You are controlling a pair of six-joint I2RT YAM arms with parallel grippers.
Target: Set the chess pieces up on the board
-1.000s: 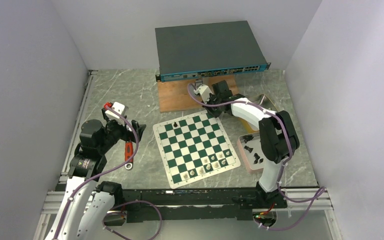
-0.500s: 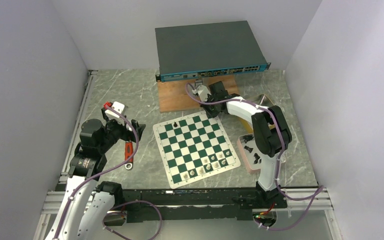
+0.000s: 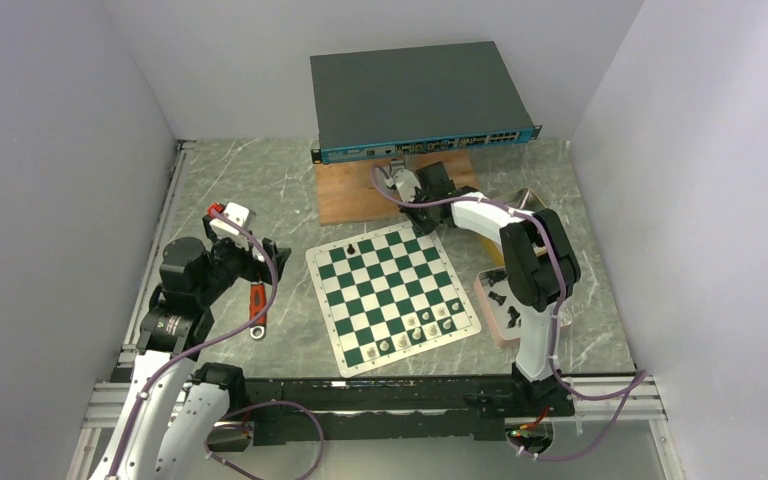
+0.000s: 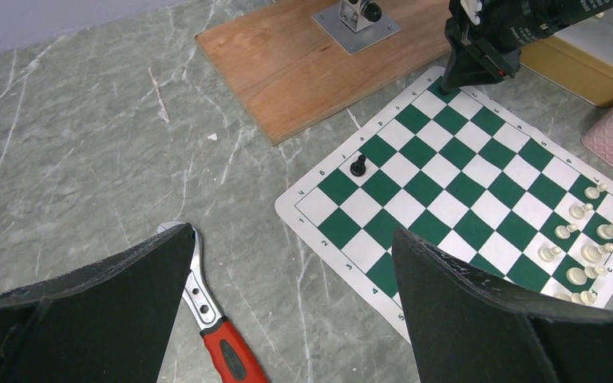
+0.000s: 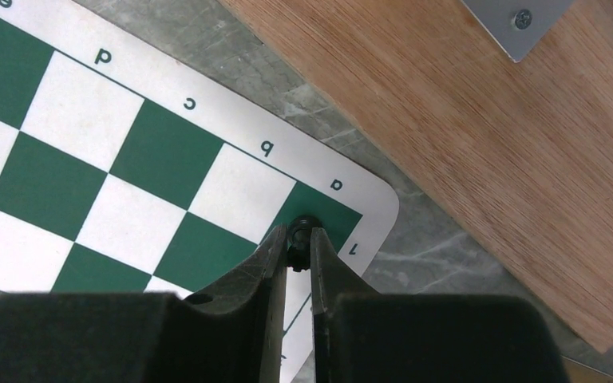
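My right gripper releases the small black chess piece now, since the chess piece's base sits in the green corner square.
The green-and-white board (image 3: pixel 380 283) lies flat in the middle of the table. My right gripper (image 5: pixel 298 239) is at its far right corner, shut on a small black chess piece (image 5: pixel 300 227) that sits over the green corner square by the "a" and "1" marks. In the top view that gripper (image 3: pixel 417 222) points down at the corner. One black pawn (image 4: pixel 357 165) stands on the far left edge of the board. Several white pieces (image 3: pixel 425 325) crowd the near right corner. My left gripper (image 4: pixel 289 231) hangs open and empty left of the board.
A pink tray (image 3: pixel 484 293) with more black pieces (image 3: pixel 500 296) sits right of the board, a yellow tin (image 4: pixel 575 68) behind it. A red-handled wrench (image 4: pixel 215 335) lies under my left gripper. A wooden plank (image 3: pixel 350 195) and a network switch (image 3: pixel 420 100) stand at the back.
My right arm has swung a little left and settled its gripper with the black piece on the board's far right corner. The left arm has not moved.
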